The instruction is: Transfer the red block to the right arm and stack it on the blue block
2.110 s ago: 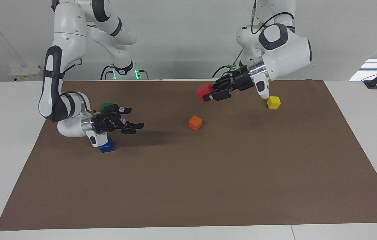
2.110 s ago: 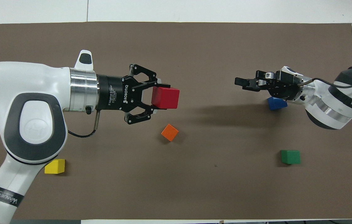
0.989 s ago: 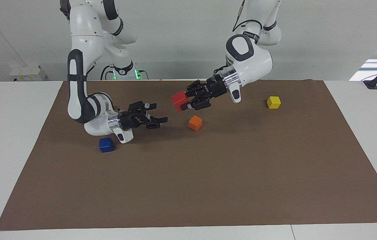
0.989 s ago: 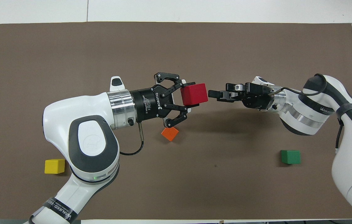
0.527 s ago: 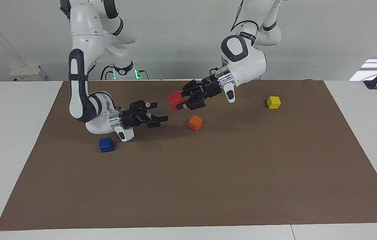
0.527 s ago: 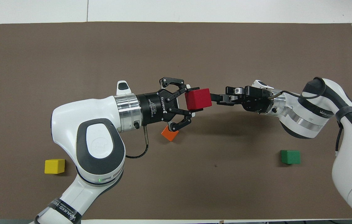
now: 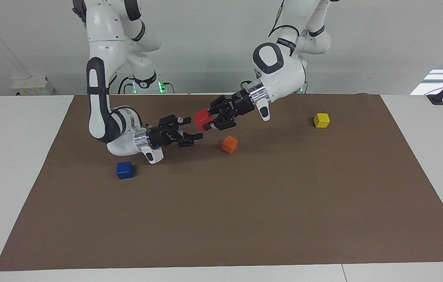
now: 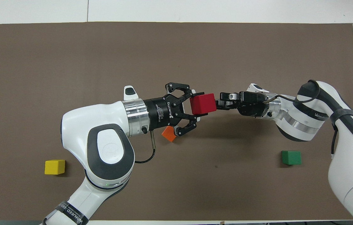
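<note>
The red block (image 7: 201,118) needs to be gripped by its free sides with my right gripper next, which can then stack it on the blue block.
My left gripper (image 7: 207,119) (image 8: 199,105) is shut on the red block (image 7: 201,118) (image 8: 203,103) and holds it in the air, close to the orange block (image 7: 229,144) (image 8: 169,134). My right gripper (image 7: 191,128) (image 8: 220,100) is open and points at the red block, with its fingertips right at the block's side; I cannot tell whether they touch it. The blue block (image 7: 124,170) sits on the brown mat (image 7: 245,215) beside the right arm's wrist, toward the right arm's end. The right arm hides it in the overhead view.
A yellow block (image 7: 321,120) (image 8: 54,167) lies toward the left arm's end of the table. A green block (image 8: 291,157) lies near the right arm's base, hidden in the facing view. White table surrounds the mat.
The left gripper has carried the red block toward the right arm. The right gripper has moved away from the blue block to meet it, closing the gap between them.
</note>
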Robot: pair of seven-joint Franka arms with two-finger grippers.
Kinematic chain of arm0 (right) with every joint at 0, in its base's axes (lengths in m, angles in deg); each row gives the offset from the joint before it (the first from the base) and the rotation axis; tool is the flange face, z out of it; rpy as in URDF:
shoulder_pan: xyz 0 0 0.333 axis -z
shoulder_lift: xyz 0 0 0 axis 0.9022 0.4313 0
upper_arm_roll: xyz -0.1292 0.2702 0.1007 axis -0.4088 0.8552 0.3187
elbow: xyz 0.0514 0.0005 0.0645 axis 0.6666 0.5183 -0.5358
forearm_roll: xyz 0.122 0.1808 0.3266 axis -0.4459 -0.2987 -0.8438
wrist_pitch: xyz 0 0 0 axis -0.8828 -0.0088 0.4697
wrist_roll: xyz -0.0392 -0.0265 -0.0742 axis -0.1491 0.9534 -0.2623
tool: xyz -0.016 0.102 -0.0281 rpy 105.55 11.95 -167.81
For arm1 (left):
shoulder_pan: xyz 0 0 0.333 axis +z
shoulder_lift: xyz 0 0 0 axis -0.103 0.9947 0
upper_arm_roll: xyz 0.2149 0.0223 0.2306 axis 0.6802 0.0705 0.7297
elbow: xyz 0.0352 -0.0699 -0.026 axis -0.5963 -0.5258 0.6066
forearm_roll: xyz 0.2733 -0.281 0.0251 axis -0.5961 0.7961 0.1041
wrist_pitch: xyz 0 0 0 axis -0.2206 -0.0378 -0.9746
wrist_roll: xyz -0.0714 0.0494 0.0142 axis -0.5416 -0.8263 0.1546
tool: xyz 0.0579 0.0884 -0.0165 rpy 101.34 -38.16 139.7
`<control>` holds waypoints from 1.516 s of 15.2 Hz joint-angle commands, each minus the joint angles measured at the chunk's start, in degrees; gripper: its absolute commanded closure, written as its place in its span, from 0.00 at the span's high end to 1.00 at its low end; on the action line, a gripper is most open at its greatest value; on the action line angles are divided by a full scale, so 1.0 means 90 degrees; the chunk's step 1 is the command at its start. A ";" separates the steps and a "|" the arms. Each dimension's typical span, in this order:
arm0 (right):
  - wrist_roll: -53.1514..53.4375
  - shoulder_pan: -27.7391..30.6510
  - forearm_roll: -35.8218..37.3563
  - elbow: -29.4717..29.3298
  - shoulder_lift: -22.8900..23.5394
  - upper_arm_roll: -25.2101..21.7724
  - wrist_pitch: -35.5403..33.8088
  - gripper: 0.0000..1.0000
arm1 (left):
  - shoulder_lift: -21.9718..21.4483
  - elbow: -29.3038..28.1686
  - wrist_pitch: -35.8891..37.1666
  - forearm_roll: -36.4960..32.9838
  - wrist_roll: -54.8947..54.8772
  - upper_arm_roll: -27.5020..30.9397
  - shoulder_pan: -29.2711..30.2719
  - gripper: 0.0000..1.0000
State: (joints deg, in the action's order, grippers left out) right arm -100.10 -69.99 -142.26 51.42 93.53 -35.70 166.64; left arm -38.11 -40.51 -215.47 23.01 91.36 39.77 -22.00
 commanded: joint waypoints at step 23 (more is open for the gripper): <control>-0.0281 -0.0292 -0.0123 0.0279 -0.0220 -0.0014 0.0498 0.97 | 0.0496 0.0453 -0.0955 0.0157 0.0065 0.0076 -0.0586 0.00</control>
State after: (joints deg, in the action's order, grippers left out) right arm -101.01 -71.83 -142.27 51.96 93.38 -35.76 169.46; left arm -34.19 -37.69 -222.70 23.07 91.68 39.81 -25.93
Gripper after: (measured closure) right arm 0.000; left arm 0.458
